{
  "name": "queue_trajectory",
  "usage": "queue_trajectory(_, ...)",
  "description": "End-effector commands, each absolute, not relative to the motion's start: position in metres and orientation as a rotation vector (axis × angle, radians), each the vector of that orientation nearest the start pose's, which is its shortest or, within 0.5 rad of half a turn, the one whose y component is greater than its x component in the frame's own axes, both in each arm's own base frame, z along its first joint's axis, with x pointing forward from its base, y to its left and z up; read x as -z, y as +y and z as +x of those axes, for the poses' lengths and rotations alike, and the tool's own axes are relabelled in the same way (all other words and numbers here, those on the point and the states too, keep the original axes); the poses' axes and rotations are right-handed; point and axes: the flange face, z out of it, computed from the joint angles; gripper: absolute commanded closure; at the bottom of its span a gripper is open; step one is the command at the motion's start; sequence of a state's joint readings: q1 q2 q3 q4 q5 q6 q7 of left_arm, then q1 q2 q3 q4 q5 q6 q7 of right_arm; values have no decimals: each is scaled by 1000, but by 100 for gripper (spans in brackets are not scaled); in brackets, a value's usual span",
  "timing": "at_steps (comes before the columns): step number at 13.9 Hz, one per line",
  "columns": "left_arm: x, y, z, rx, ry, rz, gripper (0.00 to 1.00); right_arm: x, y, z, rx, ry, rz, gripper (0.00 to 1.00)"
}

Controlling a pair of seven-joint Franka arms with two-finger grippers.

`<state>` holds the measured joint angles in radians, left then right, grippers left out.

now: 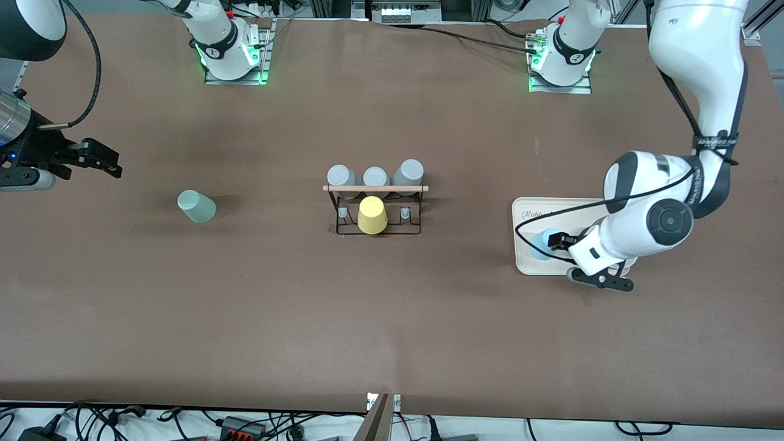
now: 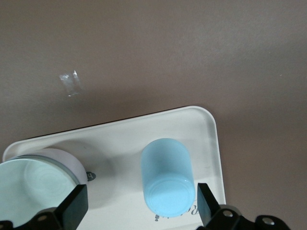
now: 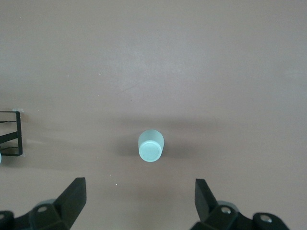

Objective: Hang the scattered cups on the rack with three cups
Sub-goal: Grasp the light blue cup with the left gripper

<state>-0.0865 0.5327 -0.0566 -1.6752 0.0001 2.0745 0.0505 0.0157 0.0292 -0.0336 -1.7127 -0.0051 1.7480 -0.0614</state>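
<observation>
I need to grab the light blue cup by its base end (image 2: 170, 195) with my left gripper next. Then the cup can hang on the black wire rack.
A light blue cup (image 1: 540, 244) stands base up on a cream tray (image 1: 525, 211) toward the left arm's end of the table. My left gripper (image 1: 556, 241) is low over the tray. In the left wrist view it (image 2: 141, 206) is open, with the blue cup (image 2: 168, 176) between the fingers (image 2: 73, 207), close to one of them and untouched. A mint-green cup (image 1: 196, 206) stands base up on the bare table toward the right arm's end. My right gripper (image 1: 98, 160) hangs open in the air over that end. Its wrist view shows it (image 3: 139, 201) short of the mint cup (image 3: 151, 146).
The black wire rack (image 1: 375, 208) with a wooden rod stands mid-table, holding three grey cups (image 1: 375, 177) and a yellow cup (image 1: 372, 215). Its corner shows in the right wrist view (image 3: 12, 132). A white round cup (image 2: 36, 179) also sits on the tray (image 2: 120, 136).
</observation>
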Motion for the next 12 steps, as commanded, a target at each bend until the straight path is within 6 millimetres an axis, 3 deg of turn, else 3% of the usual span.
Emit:
queue_trajectory(1, -267, -95, 652, -254, 293, -3148, 0, -553, -13, 575, 4, -89, -3157, 0)
queue_trajectory(5, -238, -106, 638, -359, 322, -3141, 0, -550, -16, 576, 6, -75, -3157, 0)
queue_trajectory(12, -220, -112, 623, -433, 316, -3145, 0, -551, -15, 578, 25, -82, -3158, 0)
